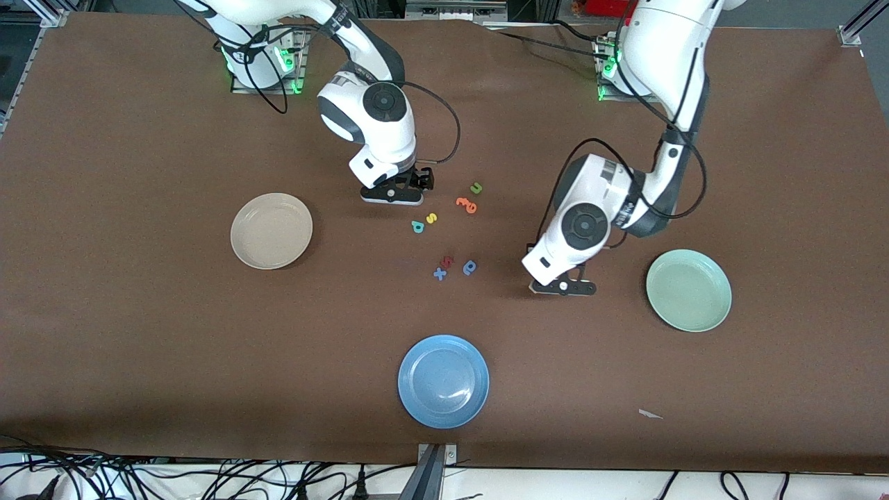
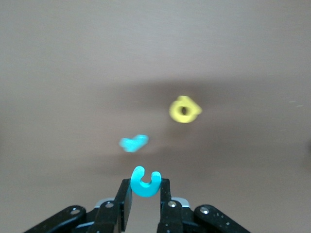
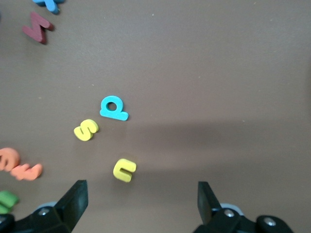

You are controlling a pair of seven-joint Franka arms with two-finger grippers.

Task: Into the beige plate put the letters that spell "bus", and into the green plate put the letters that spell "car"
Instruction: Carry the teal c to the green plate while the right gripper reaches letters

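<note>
The right gripper grabs the yellow "u" lengthwise, between its curved end (image 3: pixel 117 171) and its open end, next, to spell "bus" in the beige plate.
My left gripper (image 2: pixel 146 188) is shut on a teal "c" (image 2: pixel 145 183) and holds it above the brown table. Below it lie a teal "r" (image 2: pixel 133 142) and a yellow "a" (image 2: pixel 184 109). In the front view this gripper (image 1: pixel 561 286) hangs over the table beside the green plate (image 1: pixel 689 289), and the arm hides those two letters. My right gripper (image 3: pixel 141 201) is open over a yellow "u" (image 3: pixel 124 170). A yellow "s" (image 3: pixel 86 129) and a teal "b" (image 3: pixel 113 108) lie close by. The beige plate (image 1: pixel 271 230) holds nothing.
A blue plate (image 1: pixel 443 380) sits nearest the front camera. Stray letters lie mid-table: a green "u" (image 1: pixel 476 187), orange letters (image 1: pixel 467 205), a dark red letter (image 1: pixel 448 261), a blue "x" (image 1: pixel 439 273) and a darker blue rounded letter (image 1: pixel 470 267).
</note>
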